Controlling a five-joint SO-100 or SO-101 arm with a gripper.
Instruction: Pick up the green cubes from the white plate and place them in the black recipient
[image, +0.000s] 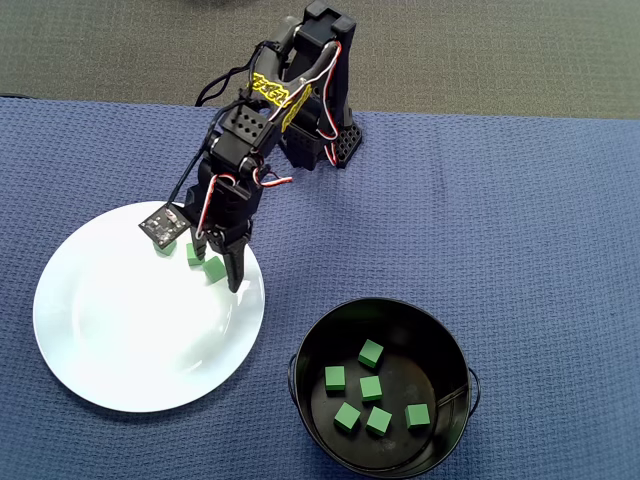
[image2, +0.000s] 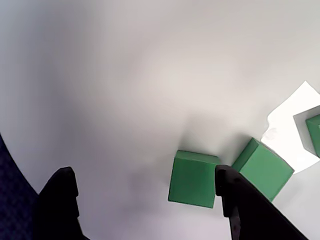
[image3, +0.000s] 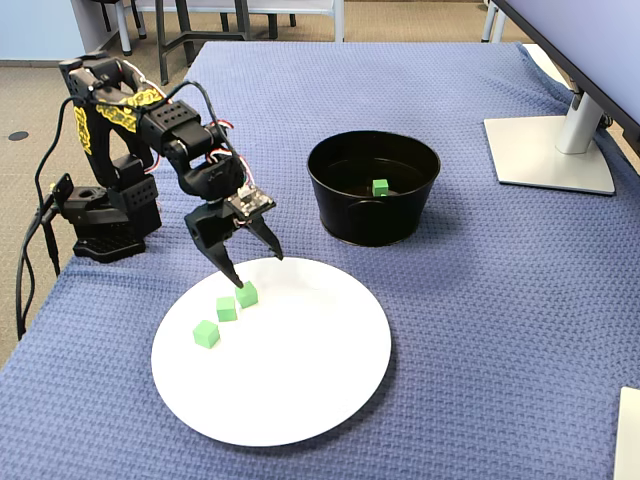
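My gripper grabs the end green cube by the cube's pair of opposite sides next, to move it into the black recipient.
Three green cubes (image3: 246, 294) lie in a row on the white plate (image3: 300, 400), near its far left rim in the fixed view. My gripper (image3: 257, 270) is open and low over the plate, straddling the end cube (image2: 192, 179). That cube sits against the right finger (image2: 235, 200) in the wrist view, while the left finger (image2: 62, 200) stands well apart. A second cube (image2: 262, 167) lies just outside the right finger. The black recipient (image: 296, 365) holds several green cubes (image: 371, 388). In the overhead view the gripper (image: 216, 275) partly hides the plate's cubes.
The arm's base (image3: 100, 215) stands at the table's left edge in the fixed view. A monitor stand (image3: 548, 150) sits at the far right. Blue cloth (image: 480, 230) covers the table between the plate (image: 120, 350) and the pot.
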